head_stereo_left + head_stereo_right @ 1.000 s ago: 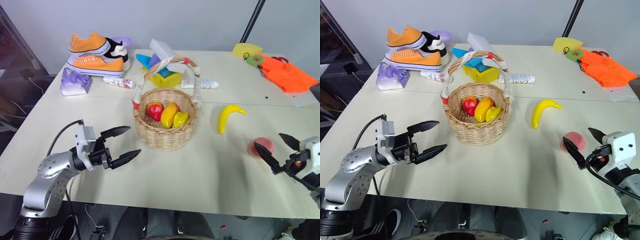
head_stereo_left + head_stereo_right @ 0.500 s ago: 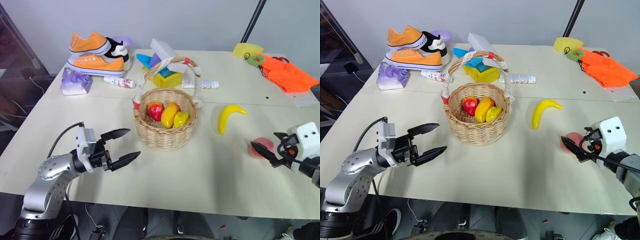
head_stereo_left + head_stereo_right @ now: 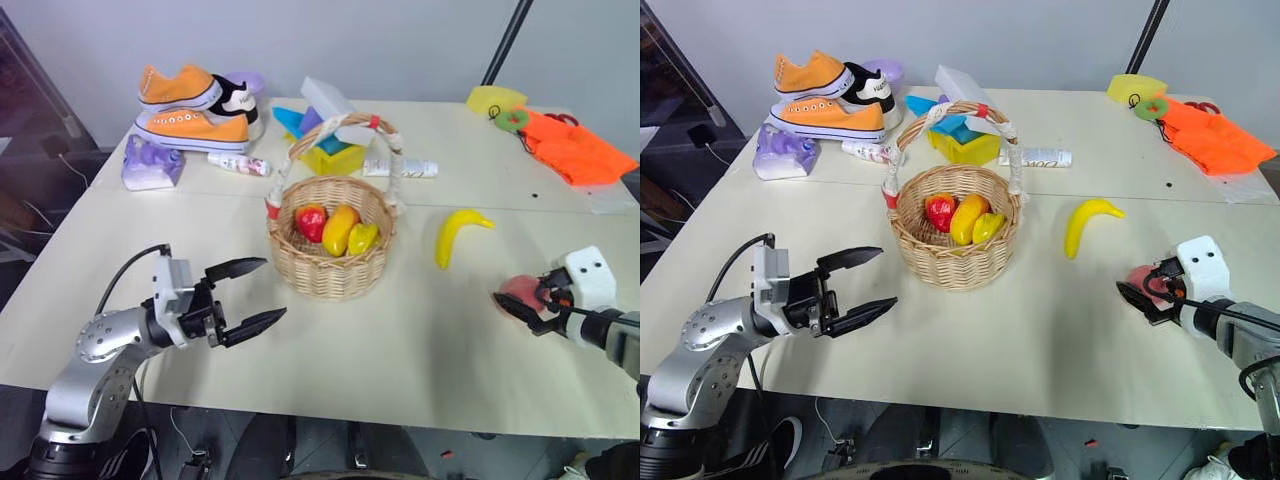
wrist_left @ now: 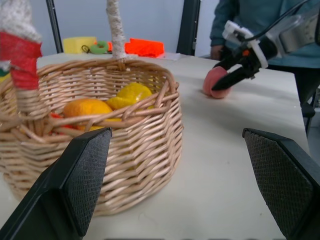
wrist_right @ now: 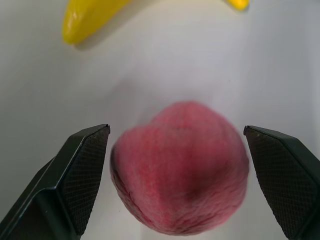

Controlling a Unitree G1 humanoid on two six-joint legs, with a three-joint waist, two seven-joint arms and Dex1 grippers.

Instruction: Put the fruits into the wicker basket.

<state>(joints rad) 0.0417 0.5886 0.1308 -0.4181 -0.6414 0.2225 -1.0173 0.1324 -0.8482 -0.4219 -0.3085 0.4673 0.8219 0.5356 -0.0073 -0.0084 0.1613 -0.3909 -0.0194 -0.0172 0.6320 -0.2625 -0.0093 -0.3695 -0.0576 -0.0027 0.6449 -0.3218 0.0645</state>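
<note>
My fingers are on both sides of the pink-red peach point(image 3: 521, 291) point(image 5: 180, 167). My right gripper should now close on the peach.
The pink-red peach point(image 5: 180, 167) lies on the table at the right. My right gripper point(image 3: 520, 298) is open, with one finger on each side of the peach and a gap showing on both sides. The yellow banana point(image 3: 455, 235) lies just beyond it, toward the wicker basket point(image 3: 328, 270). The basket stands mid-table and holds a red apple point(image 3: 311, 222), an orange-yellow mango point(image 3: 340, 228) and a small yellow fruit point(image 3: 362, 237). My left gripper point(image 3: 270, 288) hovers open and empty to the left of the basket, pointing at its wall point(image 4: 125, 150).
At the back stand orange shoes point(image 3: 190, 110), a purple packet point(image 3: 152, 162), two tubes point(image 3: 237, 164), and a yellow box of blocks point(image 3: 330, 155) behind the basket handle. An orange cloth point(image 3: 575, 145) and a yellow sponge point(image 3: 493, 98) lie back right. A person point(image 4: 260, 20) stands at the right end of the table.
My right gripper has moved in and tipped downward, from short of the peach to straddling it. The left gripper, basket and banana have stayed put.
</note>
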